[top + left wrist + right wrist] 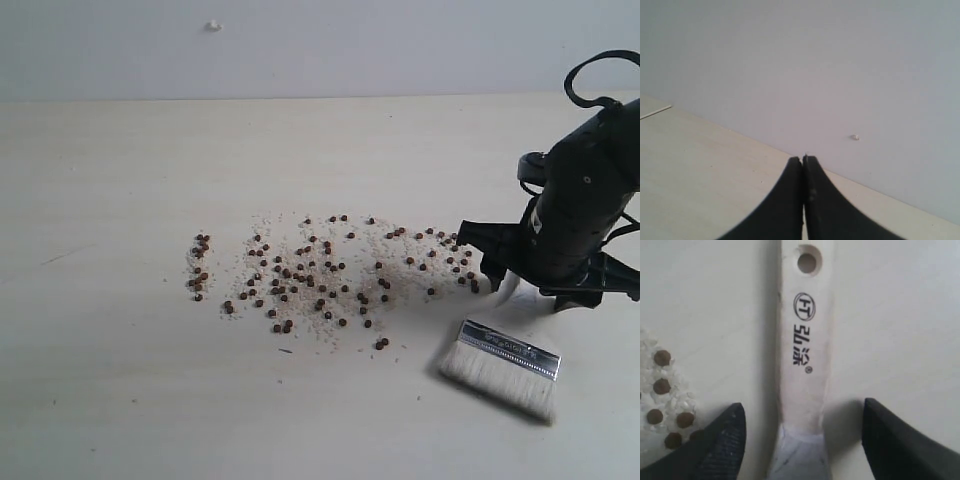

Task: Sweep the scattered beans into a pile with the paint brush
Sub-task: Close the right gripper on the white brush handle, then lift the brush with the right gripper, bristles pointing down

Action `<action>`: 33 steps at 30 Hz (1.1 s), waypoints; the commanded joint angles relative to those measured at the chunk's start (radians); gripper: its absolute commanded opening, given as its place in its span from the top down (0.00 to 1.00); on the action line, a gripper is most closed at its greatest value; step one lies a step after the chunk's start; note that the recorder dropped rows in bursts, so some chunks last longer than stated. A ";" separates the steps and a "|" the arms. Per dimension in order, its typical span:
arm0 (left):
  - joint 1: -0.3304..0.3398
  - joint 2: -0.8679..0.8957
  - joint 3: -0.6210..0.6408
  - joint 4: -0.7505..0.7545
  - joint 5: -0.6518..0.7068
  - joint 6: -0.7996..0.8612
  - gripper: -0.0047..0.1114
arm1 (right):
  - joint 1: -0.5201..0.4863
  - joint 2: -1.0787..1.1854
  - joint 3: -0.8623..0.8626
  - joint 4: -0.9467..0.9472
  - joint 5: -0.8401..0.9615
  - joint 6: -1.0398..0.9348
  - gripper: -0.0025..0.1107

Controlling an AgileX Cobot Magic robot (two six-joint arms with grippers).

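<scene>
The pale handle (pixel 801 415) has my fingers low on both of its sides, so my right gripper should close on the handle.
The beans (pixel 320 280) lie spread in a wide band across the middle of the table, mixed with whitish grains, with a small separate cluster (pixel 200 268) at the left end. No pile is in view. The paint brush (pixel 505 362) lies flat at the right, its bristles pointing toward the front edge. My right gripper (pixel 530 288) is low over its handle and hides it in the exterior view. In the right wrist view the gripper (pixel 802 406) is open, one finger on each side of the pale handle (pixel 805 340), not touching it. Some beans (pixel 662 385) lie beside one finger. My left gripper (pixel 803 159) is shut and empty.
The pale wooden table (pixel 120 400) runs back to a grey wall (pixel 320 40) that carries a small white mark (pixel 213 25). The left gripper is out of the exterior view; its camera looks across the table (pixel 700 170) at that wall.
</scene>
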 commanded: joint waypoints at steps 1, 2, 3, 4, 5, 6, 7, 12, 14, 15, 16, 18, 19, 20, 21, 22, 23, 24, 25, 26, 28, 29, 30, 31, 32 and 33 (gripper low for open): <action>-0.004 -0.007 0.003 -0.005 0.000 0.003 0.96 | 0.002 0.010 0.002 -0.034 -0.022 0.029 0.43; -0.004 -0.007 0.003 -0.005 0.000 0.003 0.96 | 0.002 0.010 0.002 -0.034 -0.022 0.029 0.43; -0.004 -0.007 0.003 -0.005 0.000 0.003 0.96 | 0.002 0.010 0.002 -0.034 -0.022 0.029 0.43; -0.004 -0.007 0.003 -0.005 0.000 0.003 0.96 | 0.002 0.010 0.002 -0.034 -0.028 0.029 0.43; -0.004 -0.007 0.003 -0.005 0.000 0.003 0.96 | 0.002 0.010 0.002 -0.034 -0.032 0.029 0.43; -0.004 -0.007 0.003 -0.005 0.000 0.003 0.96 | 0.002 0.010 0.002 -0.034 -0.032 0.029 0.43; -0.004 -0.007 0.003 -0.005 0.000 0.003 0.96 | 0.002 0.010 0.002 -0.034 -0.032 0.029 0.43; -0.004 -0.007 0.003 -0.005 0.000 0.003 0.96 | 0.002 0.010 0.002 -0.022 -0.029 0.027 0.44; -0.004 -0.007 0.003 -0.005 0.000 0.003 0.96 | 0.002 0.010 0.002 -0.022 -0.019 0.027 0.49; -0.004 -0.007 0.003 -0.005 0.000 0.003 0.96 | 0.002 0.010 0.002 -0.022 -0.012 0.027 0.52; -0.004 -0.007 0.003 -0.005 0.000 0.003 0.96 | 0.002 0.010 0.002 -0.022 -0.008 0.027 0.56; -0.004 -0.007 0.003 -0.005 0.000 0.003 0.96 | 0.002 0.010 0.002 -0.022 -0.004 0.027 0.65; -0.004 -0.007 0.003 -0.005 0.000 0.003 0.96 | 0.002 0.010 0.002 -0.022 -0.002 0.027 0.70; -0.004 -0.007 0.003 -0.005 0.000 0.003 0.96 | 0.002 0.010 0.002 -0.024 0.001 0.027 0.75; -0.004 -0.007 0.003 -0.005 0.000 0.003 0.96 | 0.002 0.010 0.002 -0.024 0.001 0.019 0.79; -0.004 -0.007 0.003 -0.005 0.000 0.003 0.96 | 0.002 0.010 0.002 -0.024 0.001 0.000 0.83; -0.004 -0.007 0.003 -0.005 0.000 0.003 0.96 | 0.002 0.010 0.002 -0.024 0.006 -0.042 0.87; -0.004 -0.007 0.003 -0.005 0.000 0.003 0.96 | 0.002 0.010 0.002 -0.026 0.016 -0.074 0.91; -0.004 -0.007 0.003 -0.005 0.000 0.003 0.96 | 0.002 0.010 0.002 -0.026 0.024 -0.128 0.94; -0.004 -0.007 0.003 -0.005 0.000 0.003 0.96 | 0.002 0.010 0.002 -0.032 0.029 -0.181 0.97; -0.004 -0.007 0.003 -0.005 0.000 0.003 0.96 | 0.002 0.010 0.002 -0.071 0.036 -0.212 0.98; -0.004 -0.007 0.003 -0.005 0.000 0.003 0.96 | 0.002 0.010 0.002 -0.083 0.038 -0.210 0.98; -0.004 -0.007 0.003 -0.005 0.000 0.003 0.96 | 0.002 0.010 0.002 -0.098 0.038 -0.210 0.98; -0.004 -0.007 0.003 -0.005 0.000 0.003 0.96 | 0.002 0.010 0.000 -0.114 0.035 -0.210 0.98; -0.004 -0.007 0.003 -0.005 0.000 0.003 0.96 | 0.002 0.008 0.001 -0.127 0.031 -0.210 0.98; -0.004 -0.007 0.003 -0.005 0.000 0.003 0.96 | 0.002 0.006 0.001 -0.137 0.027 -0.210 0.98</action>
